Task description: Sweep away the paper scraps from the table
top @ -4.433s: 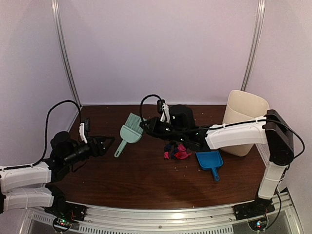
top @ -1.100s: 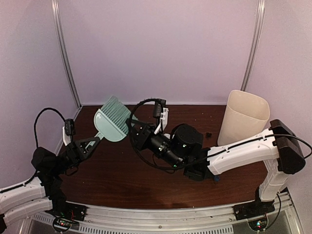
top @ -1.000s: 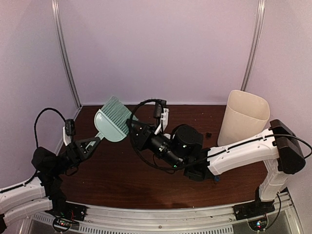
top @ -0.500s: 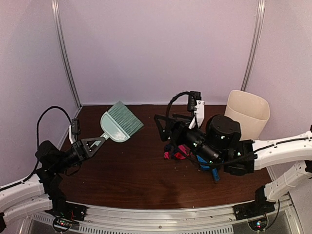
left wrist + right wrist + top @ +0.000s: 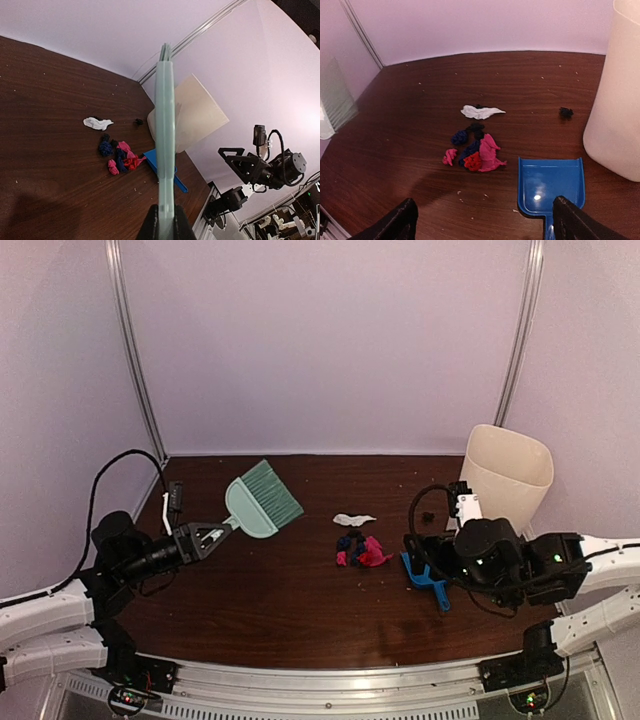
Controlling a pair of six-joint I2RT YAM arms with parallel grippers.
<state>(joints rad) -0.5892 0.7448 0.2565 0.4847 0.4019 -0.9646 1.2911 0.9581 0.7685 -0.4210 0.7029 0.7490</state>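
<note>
I need to take hold of the blue dustpan by its handle (image 5: 442,597) (image 5: 549,230) with my right gripper, so its open edge stays free to sweep in the paper scraps.
The paper scraps (image 5: 358,548) lie in a pink, blue and red heap on the table (image 5: 270,610), with a white scrap (image 5: 353,519) behind and a black one (image 5: 428,516) apart. The right wrist view shows the heap (image 5: 476,150), white scrap (image 5: 481,112) and black scrap (image 5: 565,112). My left gripper (image 5: 222,530) (image 5: 164,225) is shut on the handle of a mint brush (image 5: 262,498) (image 5: 165,130), held above the table left of the scraps (image 5: 119,156). My right gripper (image 5: 415,556) (image 5: 485,225) stands open and empty over a blue dustpan (image 5: 430,578) (image 5: 550,185).
A tall cream bin (image 5: 505,478) (image 5: 620,100) stands at the back right, just behind the dustpan. A silver rail (image 5: 330,680) runs along the table's front edge. Walls close the back and both sides.
The right arm has drawn back from beside the brush at the left to the right side, and its jaws have opened. The left arm has swung the brush lower and rightward.
</note>
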